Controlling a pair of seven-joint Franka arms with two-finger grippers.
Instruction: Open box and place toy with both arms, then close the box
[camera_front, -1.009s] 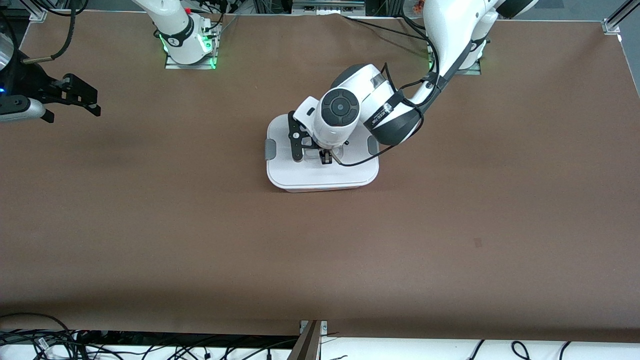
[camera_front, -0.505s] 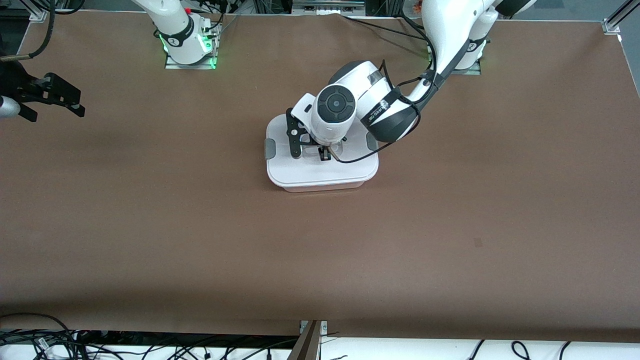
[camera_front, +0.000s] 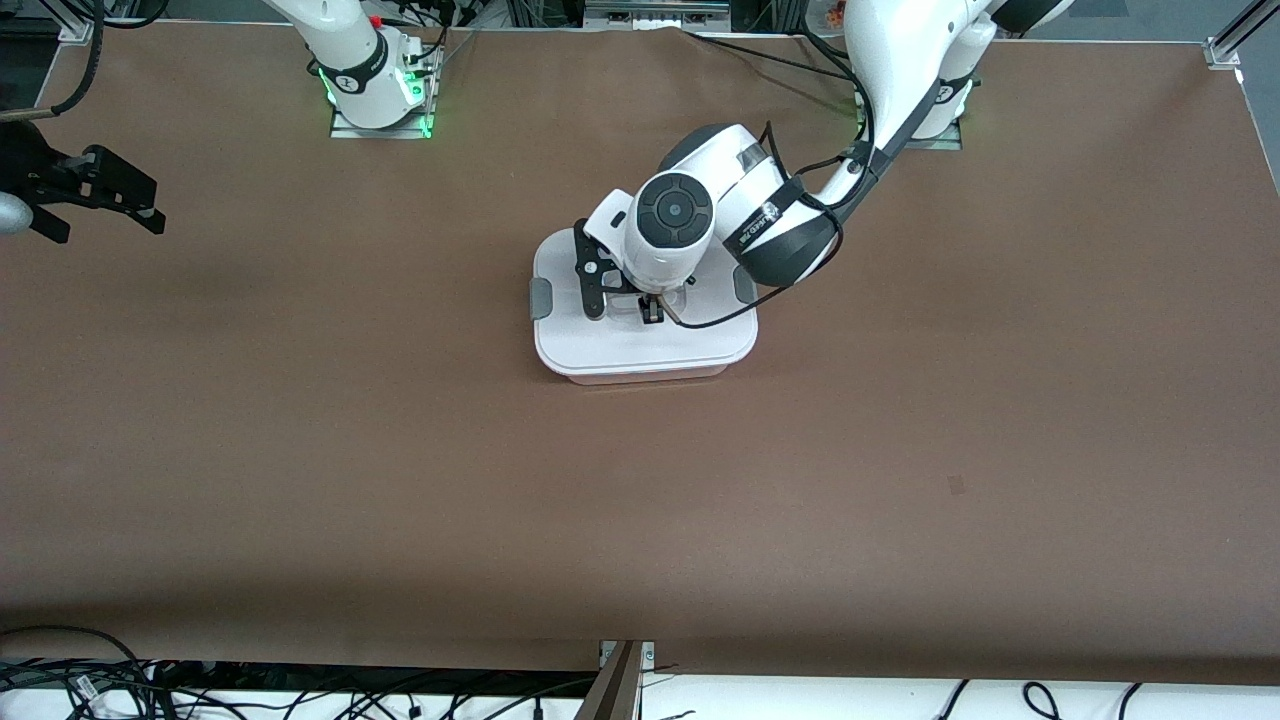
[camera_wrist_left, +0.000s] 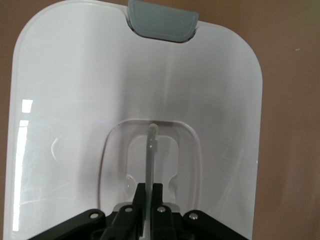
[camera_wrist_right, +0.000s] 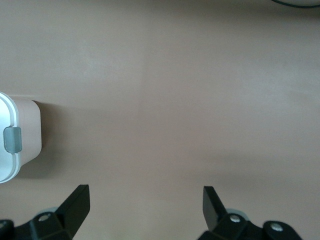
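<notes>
The white lid (camera_front: 636, 348) sits flat on the box, so it is now time for my left gripper to open.
The box (camera_front: 640, 350) stands mid-table with its white lid (camera_wrist_left: 75, 100) on it and a grey clip (camera_front: 540, 298) on each short side. My left gripper (camera_front: 652, 312) is down on the lid's middle, shut on the thin upright handle (camera_wrist_left: 151, 150) in the recess. My right gripper (camera_front: 105, 228) is open and empty, up over the bare table at the right arm's end. In the right wrist view the gripper (camera_wrist_right: 145, 195) shows spread fingers, with the box (camera_wrist_right: 27, 135) and one clip (camera_wrist_right: 12, 140) at the edge. The toy is out of view.
The brown table (camera_front: 640, 500) surrounds the box. The arm bases (camera_front: 375, 90) stand along the table's edge farthest from the front camera. Cables (camera_front: 100, 680) lie off the table's near edge.
My right gripper has drawn away from the box toward the right arm's end of the table. My left wrist has shifted slightly over the lid, still shut on the handle.
</notes>
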